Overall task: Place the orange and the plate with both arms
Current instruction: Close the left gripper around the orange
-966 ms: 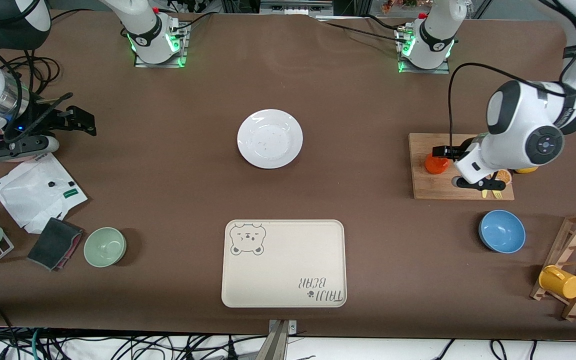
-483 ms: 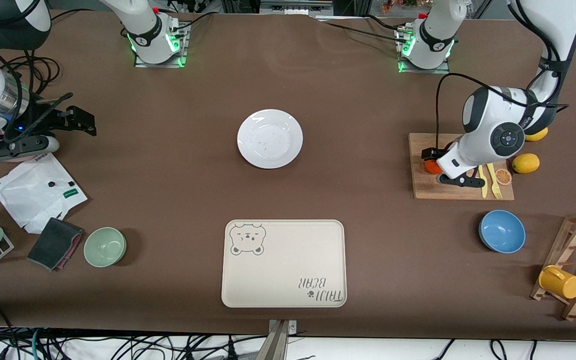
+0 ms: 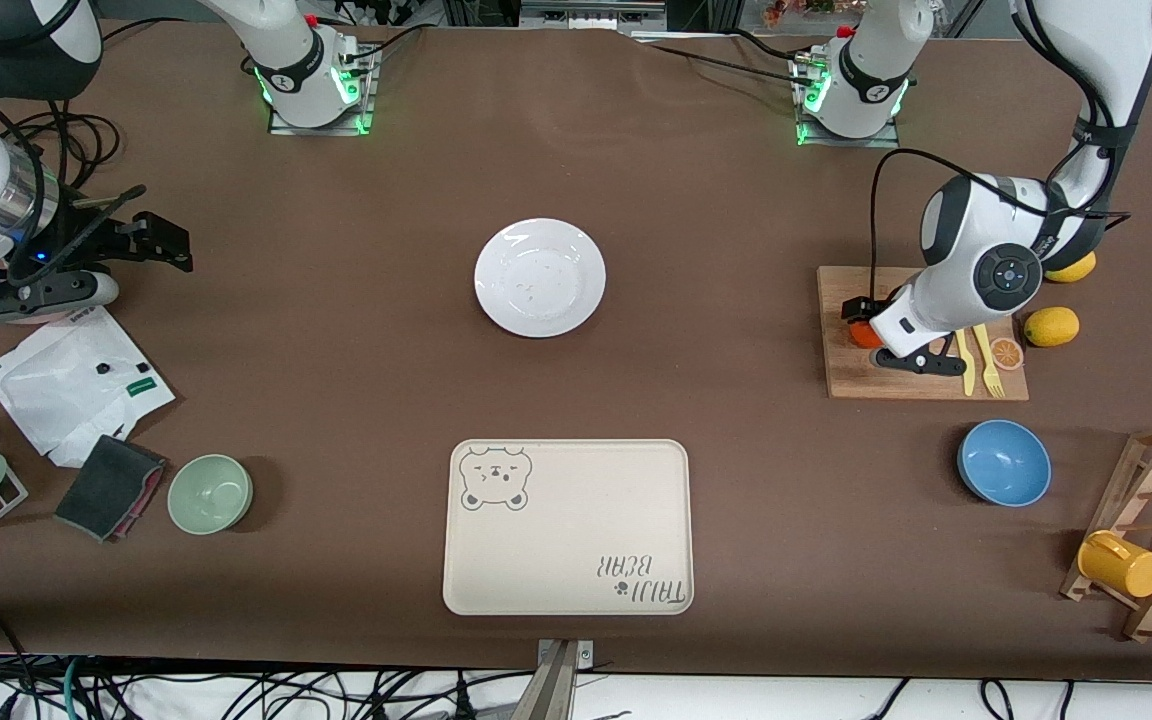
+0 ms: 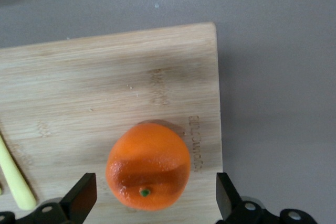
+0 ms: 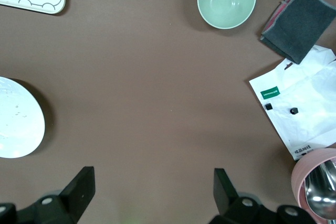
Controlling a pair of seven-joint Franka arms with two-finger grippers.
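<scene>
I need to set the orange on the white plate (image 3: 540,277), so I need to grab the orange by its round body (image 3: 863,336) with my left gripper next.
The orange (image 3: 863,334) sits on a wooden cutting board (image 3: 896,382) at the left arm's end of the table. My left gripper (image 3: 878,336) is open and down around the orange. In the left wrist view the orange (image 4: 148,166) lies between the two fingertips (image 4: 84,192) with a gap on each side, not touched. The white plate (image 3: 540,277) rests empty on the table's middle; it also shows in the right wrist view (image 5: 16,124). My right gripper (image 3: 164,243) waits open and empty (image 5: 152,192) above the right arm's end of the table.
A yellow knife and fork (image 3: 976,362), an orange slice (image 3: 1007,352) and two lemons (image 3: 1051,326) lie by the board. A cream bear tray (image 3: 566,530) sits nearer the camera than the plate. Also here: a blue bowl (image 3: 1004,462), green bowl (image 3: 210,493), mug rack (image 3: 1136,540).
The left arm has lowered, bringing its open gripper around the orange and uncovering the lemons. The right arm has not moved.
</scene>
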